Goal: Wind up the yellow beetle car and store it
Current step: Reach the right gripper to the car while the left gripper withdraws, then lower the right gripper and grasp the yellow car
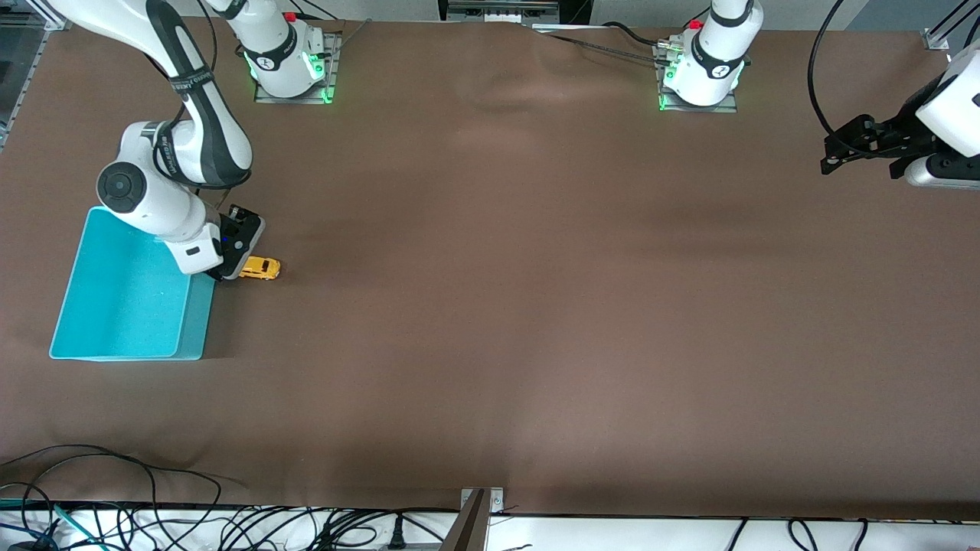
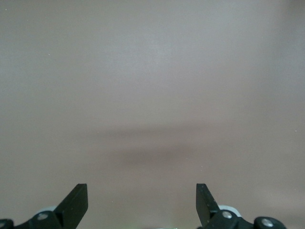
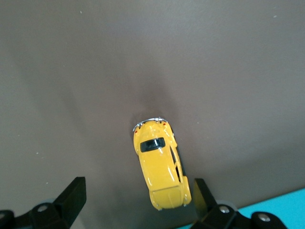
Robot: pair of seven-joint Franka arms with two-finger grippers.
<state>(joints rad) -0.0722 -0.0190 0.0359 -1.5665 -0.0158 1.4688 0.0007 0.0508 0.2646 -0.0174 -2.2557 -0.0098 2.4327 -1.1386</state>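
My right gripper isn't ready to close on the yellow beetle car and should go lower first. The tabletop shows between my right gripper's fingers and the car, so my fingers would miss the car if I closed now.
The yellow beetle car lies on the brown table beside the turquoise bin, by the bin's corner nearest the right arm's base. My right gripper is low over the car's bin-side end. In the right wrist view the right gripper is open. The car lies between the fingers, its end close to one finger and well apart from the other. My left gripper waits open over the left arm's end of the table; the left wrist view shows only bare table under it.
The bin's edge shows as a turquoise corner in the right wrist view. Cables lie along the table's edge nearest the front camera. The brown table stretches wide between the two arms.
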